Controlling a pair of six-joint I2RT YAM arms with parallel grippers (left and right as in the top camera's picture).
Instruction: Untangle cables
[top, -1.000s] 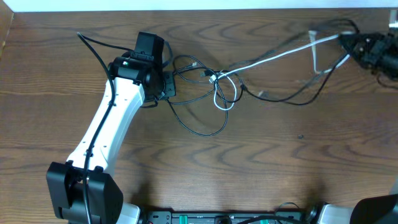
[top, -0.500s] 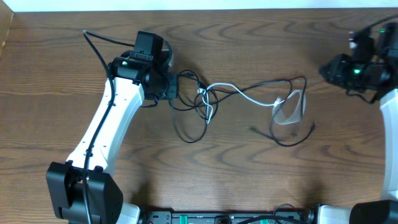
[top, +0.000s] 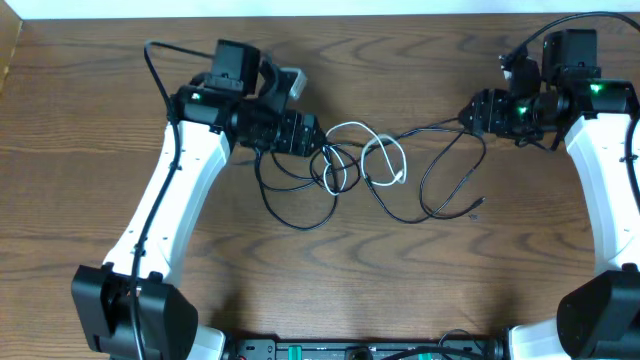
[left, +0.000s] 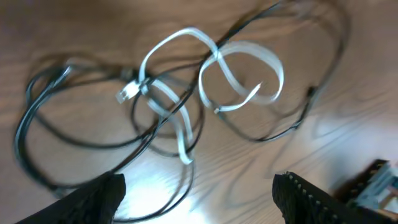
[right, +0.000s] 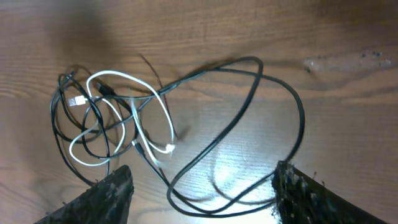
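Note:
The short white cord's near bend (top: 335, 191) (left: 186, 155) among the black cords should go into my left gripper next, leaving its other loop free for my right gripper to untangle.
The cables lie slack in a loose tangle on the wooden table between my two grippers. A short white cord (top: 372, 152) (left: 211, 62) (right: 134, 109) loops through thin black cords (top: 290, 195) (left: 74, 134). A wide black loop (top: 450, 180) (right: 249, 124) spreads to the right. My left gripper (top: 312, 133) (left: 199, 199) hovers at the tangle's left edge, jaws wide apart and holding nothing. My right gripper (top: 472, 110) (right: 202, 199) is above the right end of the black loop, open as well, with the cord lying on the table under it.
The left arm (top: 170, 210) slants up from the front left and the right arm (top: 605, 170) comes in along the right side. Thicker black arm cables arc at the back left (top: 152, 62) and back right (top: 560, 22). A white strip (top: 300, 8) marks the table's far edge.
Both grippers have opened and let go of the cords. The stretched cords have fallen slack into a heap. The right gripper came in from the far right, the left one shifted right.

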